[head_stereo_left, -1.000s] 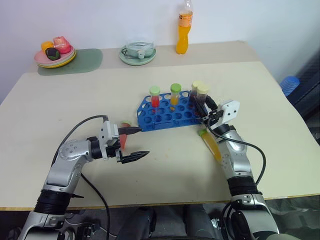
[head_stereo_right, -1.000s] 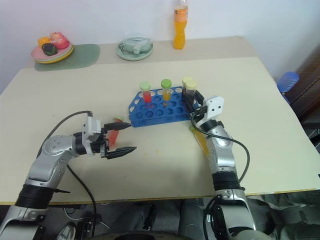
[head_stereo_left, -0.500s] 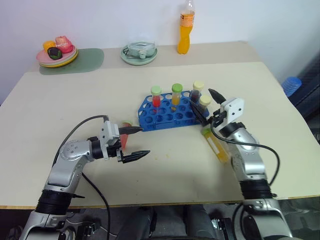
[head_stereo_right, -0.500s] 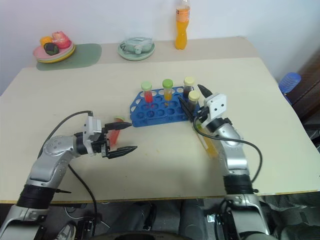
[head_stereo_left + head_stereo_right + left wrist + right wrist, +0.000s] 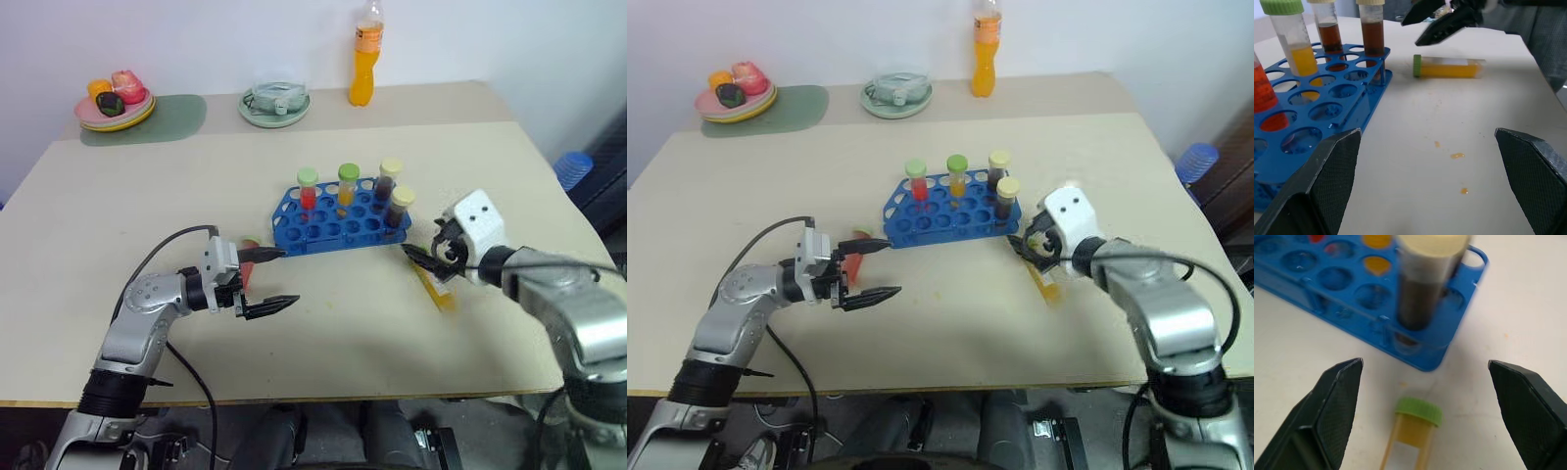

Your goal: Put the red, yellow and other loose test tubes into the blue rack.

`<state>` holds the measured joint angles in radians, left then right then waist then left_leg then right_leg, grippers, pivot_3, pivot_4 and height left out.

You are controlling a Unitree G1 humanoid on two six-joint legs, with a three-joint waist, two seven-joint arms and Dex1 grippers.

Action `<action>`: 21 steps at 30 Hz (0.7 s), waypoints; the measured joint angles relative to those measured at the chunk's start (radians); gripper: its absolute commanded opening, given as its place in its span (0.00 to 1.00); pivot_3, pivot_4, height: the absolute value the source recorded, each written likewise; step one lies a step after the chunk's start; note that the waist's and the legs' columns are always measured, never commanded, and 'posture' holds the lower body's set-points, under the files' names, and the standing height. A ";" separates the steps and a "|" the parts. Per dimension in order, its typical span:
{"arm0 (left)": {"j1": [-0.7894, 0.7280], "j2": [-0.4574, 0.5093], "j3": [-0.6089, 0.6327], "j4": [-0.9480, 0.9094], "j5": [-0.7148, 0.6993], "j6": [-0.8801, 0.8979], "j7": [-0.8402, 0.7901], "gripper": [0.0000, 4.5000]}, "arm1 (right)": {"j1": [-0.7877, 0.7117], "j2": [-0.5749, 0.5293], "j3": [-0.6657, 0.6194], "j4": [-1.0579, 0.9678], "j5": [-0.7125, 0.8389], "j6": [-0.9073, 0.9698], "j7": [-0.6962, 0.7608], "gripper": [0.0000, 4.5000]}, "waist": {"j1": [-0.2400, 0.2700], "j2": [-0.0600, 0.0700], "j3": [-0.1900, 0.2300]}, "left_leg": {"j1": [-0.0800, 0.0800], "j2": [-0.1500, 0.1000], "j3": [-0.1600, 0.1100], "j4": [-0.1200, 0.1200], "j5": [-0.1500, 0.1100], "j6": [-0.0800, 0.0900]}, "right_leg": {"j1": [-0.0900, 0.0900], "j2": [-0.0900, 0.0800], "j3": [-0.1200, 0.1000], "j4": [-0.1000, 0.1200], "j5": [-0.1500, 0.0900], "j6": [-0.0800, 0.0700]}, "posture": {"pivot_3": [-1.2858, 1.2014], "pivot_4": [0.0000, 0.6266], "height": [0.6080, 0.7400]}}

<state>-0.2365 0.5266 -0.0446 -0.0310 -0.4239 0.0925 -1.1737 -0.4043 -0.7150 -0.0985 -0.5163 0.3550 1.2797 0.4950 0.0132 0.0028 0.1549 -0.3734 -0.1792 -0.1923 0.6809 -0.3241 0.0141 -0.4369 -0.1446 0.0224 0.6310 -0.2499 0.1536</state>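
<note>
The robot's right gripper would miss if it closed now, because its fingers stop above the green cap (image 5: 1419,411). It needs to lower first and then close on the tube below the cap.
The blue rack (image 5: 328,223) stands mid-table with a red tube (image 5: 308,188), a yellow tube (image 5: 347,185) and two dark brown tubes (image 5: 391,179) upright in it. Another yellow tube (image 5: 432,285) with a green cap lies on the table to the right of the rack. My right gripper (image 5: 434,253) hangs open just above its cap end, and the cap (image 5: 1419,411) sits below the open fingers. A loose red tube (image 5: 244,266) lies left of the rack, partly hidden behind my left gripper (image 5: 285,277), which is open and holds nothing.
An orange drink bottle (image 5: 363,65), a green plate with a bowl (image 5: 274,103) and stacked plates of fruit (image 5: 116,104) on a green mat line the far edge. Small orange drops (image 5: 1457,155) spot the table in front of the rack.
My right gripper let go of a brown tube, which now stands at the rack's right end. It then drew back to the right and tipped down over the lying yellow tube. Left arm still.
</note>
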 measured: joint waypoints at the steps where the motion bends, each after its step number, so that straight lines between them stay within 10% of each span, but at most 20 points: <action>1: 0.000 -0.001 -0.002 0.002 0.000 0.000 -0.001 1.00 | -0.039 -0.003 0.000 0.015 0.009 0.093 -0.008 0.93 | 0.002 0.000 0.000 | -0.001 0.000 0.000 0.001 0.000 0.000 | 0.000 -0.002 0.000 0.000 0.000 0.000 | 0.52 0.24 1.00; 21: 0.034 -0.009 -0.004 -0.010 0.000 0.002 0.021 1.00 | -0.138 -0.083 0.023 0.237 0.330 0.329 -0.136 0.93 | 0.001 0.000 0.000 | -0.001 -0.001 0.002 0.001 -0.001 0.001 | 0.000 -0.005 -0.001 0.000 0.000 0.000 | 0.52 0.24 1.00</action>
<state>-0.2020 0.5179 -0.0482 -0.0410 -0.4243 0.0945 -1.1527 -0.5428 -0.7978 -0.0751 -0.2790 0.6846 1.6086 0.3585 0.0138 0.0024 0.1550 -0.3739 -0.1800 -0.1906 0.6821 -0.3248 0.0154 -0.4366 -0.1491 0.0212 0.6309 -0.2498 0.1537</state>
